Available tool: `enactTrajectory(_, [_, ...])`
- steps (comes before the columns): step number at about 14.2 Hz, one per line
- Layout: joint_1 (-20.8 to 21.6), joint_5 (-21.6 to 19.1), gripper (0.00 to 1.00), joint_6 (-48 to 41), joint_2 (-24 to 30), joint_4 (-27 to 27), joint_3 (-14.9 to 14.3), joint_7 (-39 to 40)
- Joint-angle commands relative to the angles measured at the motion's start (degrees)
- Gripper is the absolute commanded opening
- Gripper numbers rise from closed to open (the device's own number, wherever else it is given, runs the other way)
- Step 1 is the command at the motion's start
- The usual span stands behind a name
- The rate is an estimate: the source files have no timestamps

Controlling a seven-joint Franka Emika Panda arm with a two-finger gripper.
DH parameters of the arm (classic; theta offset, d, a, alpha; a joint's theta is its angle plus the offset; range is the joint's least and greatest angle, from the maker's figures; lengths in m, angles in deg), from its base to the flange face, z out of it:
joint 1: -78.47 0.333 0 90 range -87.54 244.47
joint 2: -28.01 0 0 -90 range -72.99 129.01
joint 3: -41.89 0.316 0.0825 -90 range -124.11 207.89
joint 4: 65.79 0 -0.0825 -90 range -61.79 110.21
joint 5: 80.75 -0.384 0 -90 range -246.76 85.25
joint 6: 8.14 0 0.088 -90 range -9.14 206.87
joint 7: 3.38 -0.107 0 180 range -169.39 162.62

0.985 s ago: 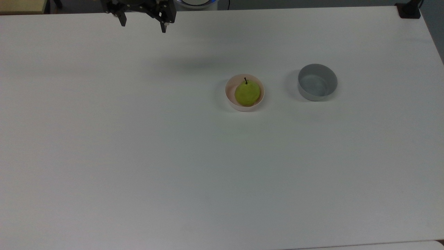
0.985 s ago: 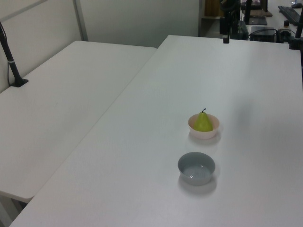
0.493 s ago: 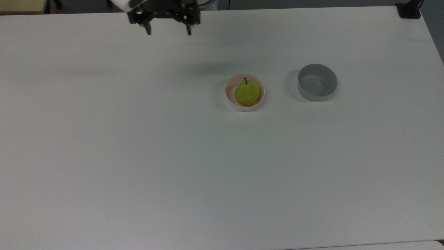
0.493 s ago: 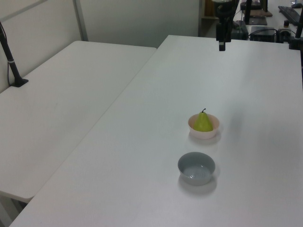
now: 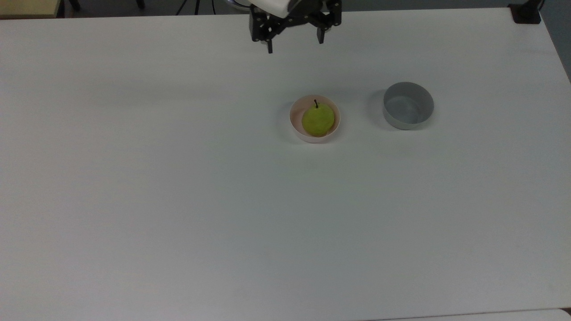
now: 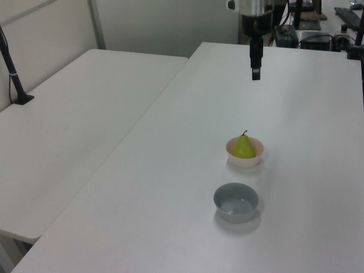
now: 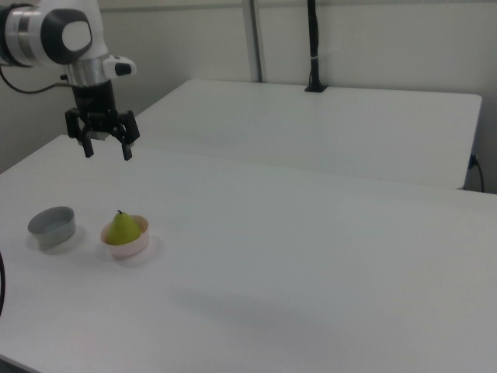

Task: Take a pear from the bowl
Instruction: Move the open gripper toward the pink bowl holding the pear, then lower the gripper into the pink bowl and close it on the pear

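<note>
My gripper will next grab the yellow-green pear by its rounded body. Then it can lift the pear out of the pale pink bowl.
A yellow-green pear with a short dark stem stands in the pale pink bowl near the middle of the white table. My gripper hangs open in the air, well above the table, with nothing between its fingers. In the top view it is above the bowl in the picture, a little to its left. In the right view it is high over the bowl.
A grey bowl stands beside the pink one, to the top view's right. A second white table adjoins this one. A black post stands on it.
My gripper has moved toward the top view's right along the far table edge, from far left of the bowl to nearly in line with it. Pear and bowls have not moved.
</note>
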Motion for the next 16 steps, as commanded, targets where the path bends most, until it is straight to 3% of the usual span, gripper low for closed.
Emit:
enactTrajectory(1, [3.8, 0.2, 1.00, 3.5, -7.5, -1.1, -0.8, 0.0])
enactTrajectory(4, [5.8, 0.9, 1.00, 4.7, -13.7, -0.8, -0.9, -0.9])
enactTrajectory(7, [7.6, 4.6, 1.00, 4.8, -19.1, -0.8, -0.9, -0.9])
enactTrajectory(10, [7.9, 7.1, 1.00, 8.1, -21.4, 0.8, -0.9, -0.9])
enactTrajectory(16, [8.8, 8.5, 0.82, 8.3, -21.9, 0.9, -0.9, -1.0])
